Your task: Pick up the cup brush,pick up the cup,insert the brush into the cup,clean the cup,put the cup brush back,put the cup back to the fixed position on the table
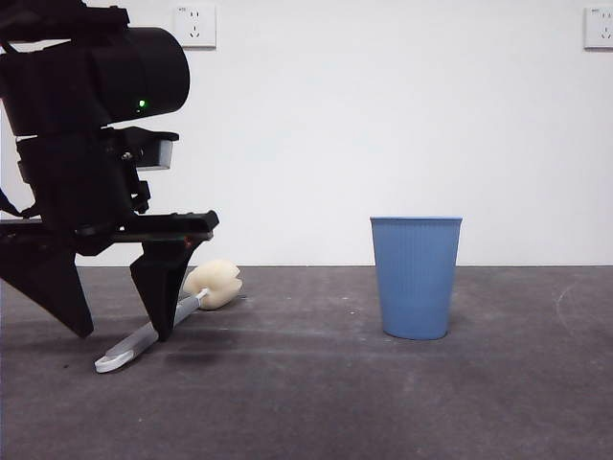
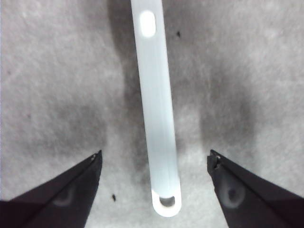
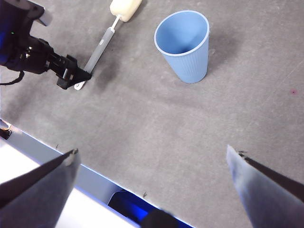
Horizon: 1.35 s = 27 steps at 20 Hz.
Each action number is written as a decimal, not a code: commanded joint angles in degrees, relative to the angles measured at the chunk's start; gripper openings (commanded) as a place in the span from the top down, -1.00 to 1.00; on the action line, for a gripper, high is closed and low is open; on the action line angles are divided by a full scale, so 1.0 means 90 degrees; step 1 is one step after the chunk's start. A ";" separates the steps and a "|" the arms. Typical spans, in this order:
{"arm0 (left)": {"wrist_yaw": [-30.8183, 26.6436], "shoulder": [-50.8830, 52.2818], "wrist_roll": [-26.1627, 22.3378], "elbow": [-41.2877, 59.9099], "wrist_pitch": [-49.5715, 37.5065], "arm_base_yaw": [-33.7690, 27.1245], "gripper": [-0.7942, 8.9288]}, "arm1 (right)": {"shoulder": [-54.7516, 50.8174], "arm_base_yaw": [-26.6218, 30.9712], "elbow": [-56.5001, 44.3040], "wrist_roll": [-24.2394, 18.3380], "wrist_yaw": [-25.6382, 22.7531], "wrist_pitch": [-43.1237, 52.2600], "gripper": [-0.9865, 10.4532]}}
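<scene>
The brush's cream sponge head [image 1: 215, 280] will stay free to clean the cup, as my left gripper will grab the brush by its grey handle near the looped tip [image 1: 140, 341].
The cup brush [image 1: 144, 341] lies flat on the table [image 1: 316, 402] at the left, its cream sponge head [image 1: 213, 285] pointing toward the back wall. My left gripper [image 1: 123, 333] is down at the table, open, with its jaws straddling the grey handle [image 2: 156, 109] near the white looped tip [image 2: 166, 203]. Neither jaw touches the handle. The blue ribbed cup [image 1: 416, 278] stands upright right of centre, well apart from the brush. My right gripper [image 3: 152, 151] hangs open high over the table's near side, holding nothing. From there I see the cup [image 3: 184, 45], the brush [image 3: 102, 45] and the left gripper [image 3: 71, 78].
A white wall with two sockets [image 1: 194, 26] [image 1: 599, 27] closes off the back of the table. The table's pale near edge [image 3: 47, 147] runs under the right gripper.
</scene>
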State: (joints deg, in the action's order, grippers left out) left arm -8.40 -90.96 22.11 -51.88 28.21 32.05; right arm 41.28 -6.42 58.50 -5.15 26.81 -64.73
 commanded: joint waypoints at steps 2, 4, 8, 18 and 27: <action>0.0170 -0.0359 0.0243 0.0007 0.0049 0.0083 0.07 | -0.0002 -0.0007 0.0022 0.0053 -0.0012 0.0022 -0.22; 0.0129 -0.0364 0.0257 0.0007 -0.0034 0.0155 0.07 | -0.0002 -0.0007 0.0022 0.0078 -0.0015 0.0022 -0.22; 0.0146 -0.0362 0.0253 0.0007 0.0153 0.0160 0.52 | -0.0002 -0.0007 0.0022 0.0078 -0.0012 0.0022 -0.22; 0.0151 0.0010 0.0233 0.0005 0.0427 0.0148 0.80 | -0.0002 -0.0007 0.0022 0.0078 -0.0012 0.0019 -0.21; 0.0333 0.0772 0.0158 0.0005 0.0512 0.0148 0.86 | 0.0223 -0.0007 0.0019 0.0282 -0.0002 0.0085 -0.21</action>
State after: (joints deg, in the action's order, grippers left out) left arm -5.61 -84.16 24.08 -52.45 32.86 33.23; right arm 43.22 -6.42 58.50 -3.33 26.87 -64.36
